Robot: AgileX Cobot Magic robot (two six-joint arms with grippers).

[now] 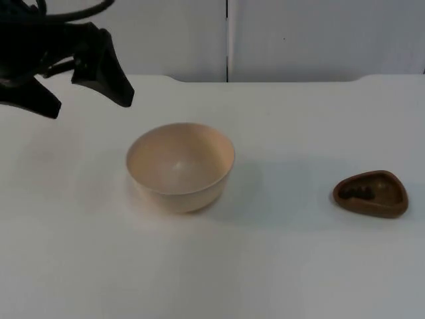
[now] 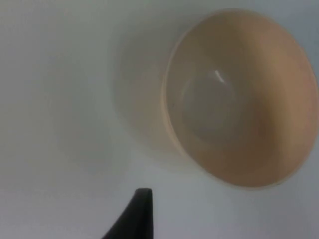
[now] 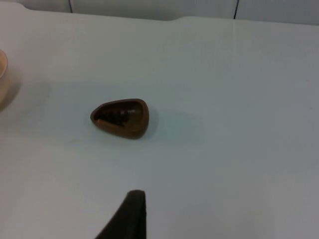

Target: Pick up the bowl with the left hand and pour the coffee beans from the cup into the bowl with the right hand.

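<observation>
My left gripper should grab the bowl's thin rim [image 1: 136, 145] next, because the bowl is too wide for my fingers across its round body [image 1: 180, 169].
An empty beige bowl [image 1: 180, 166] stands upright a little left of the table's middle, and the left wrist view looks into the bowl [image 2: 239, 99] from above. A small brown, rounded-triangular cup [image 1: 370, 194] with dark coffee beans [image 1: 358, 193] sits at the right. My left gripper [image 1: 87, 101] hovers open, behind and left of the bowl, with nothing between its fingers. In the right wrist view the cup [image 3: 121, 118] stands some way ahead of my right gripper [image 3: 128, 219], apart from it.
The white table [image 1: 279, 266] ends at a grey partition wall [image 1: 299, 33] behind. A wide gap of bare table separates bowl and cup. The bowl's rim [image 3: 2, 69] shows at the edge of the right wrist view.
</observation>
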